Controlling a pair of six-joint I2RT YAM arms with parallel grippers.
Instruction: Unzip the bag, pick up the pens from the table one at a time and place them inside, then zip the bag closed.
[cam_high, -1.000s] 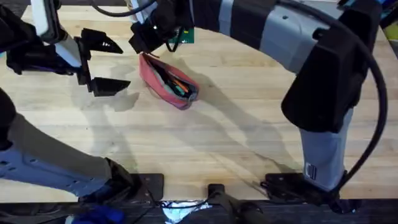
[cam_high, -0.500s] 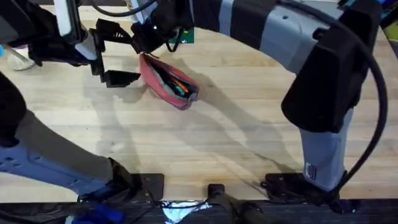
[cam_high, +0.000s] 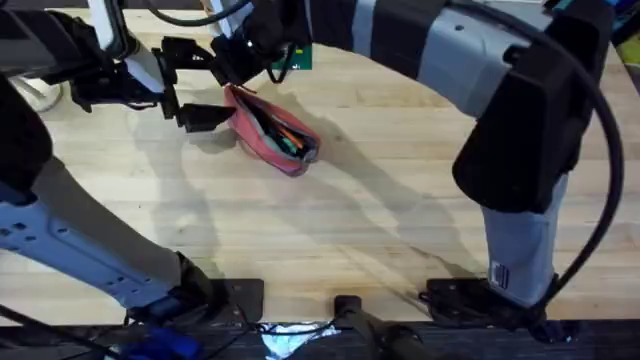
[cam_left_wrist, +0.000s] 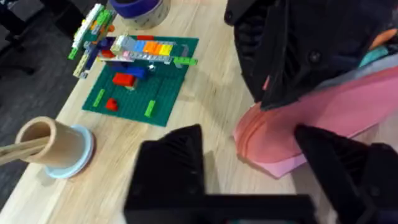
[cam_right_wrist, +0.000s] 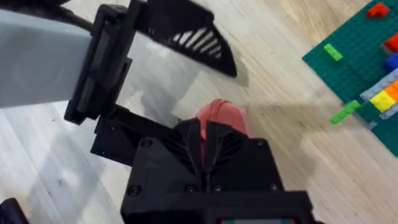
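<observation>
The pens are lying loose in the wide-open opening of the bag, so my left gripper should next grab the bag by the fabric at its closed end (cam_left_wrist: 256, 138).
The pink bag (cam_high: 262, 137) lies open on the table (cam_high: 400, 210), with an orange pen (cam_high: 289, 134) and a dark pen (cam_high: 268, 123) showing in its mouth. My right gripper (cam_high: 236, 78) is shut on the bag's far end; the right wrist view shows pink fabric (cam_right_wrist: 221, 115) pinched in that gripper (cam_right_wrist: 208, 134). My left gripper (cam_high: 212, 86) stands open just left of that same end, its fingers apart from the fabric. In the left wrist view the bag (cam_left_wrist: 323, 118) lies beside one left finger (cam_left_wrist: 339, 162), under the right gripper (cam_left_wrist: 292, 56).
A green brick baseplate (cam_left_wrist: 143, 81) with coloured bricks sits behind the bag, also in the right wrist view (cam_right_wrist: 367, 56). A tan cup (cam_left_wrist: 50, 143) with wooden sticks and a purple bowl (cam_left_wrist: 134, 6) stand at the far left. Bare tabletop lies in front.
My left gripper has moved right and away from me, closing in on the bag's far end. The right gripper and the bag have stayed put.
</observation>
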